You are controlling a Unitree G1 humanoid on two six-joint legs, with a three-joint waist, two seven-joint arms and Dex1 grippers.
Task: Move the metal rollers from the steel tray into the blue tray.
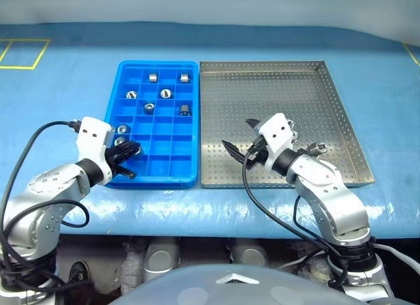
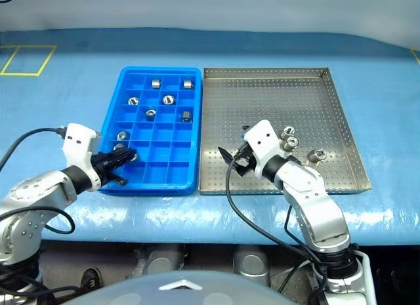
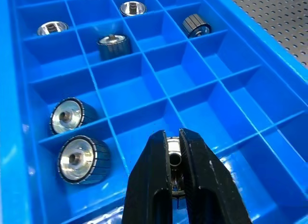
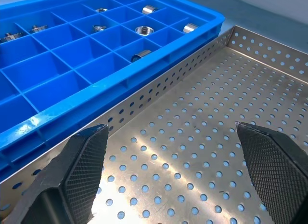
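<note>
The metal roller needs to go into the blue tray, so my right gripper will next grab the metal roller's round outer rim.
The blue tray lies left of the steel tray, and several metal rollers sit in its compartments. My left gripper hovers over the blue tray's near left corner. In the left wrist view, the left gripper is shut on a silver roller, beside two rollers resting in compartments. My right gripper stands wide open and empty over the near middle of the steel tray's perforated floor. Three rollers lie in the steel tray to its right.
Both trays rest side by side on a blue-covered table. Yellow tape marks sit at the table's far left. Black cables loop from both wrists near the table's front edge.
</note>
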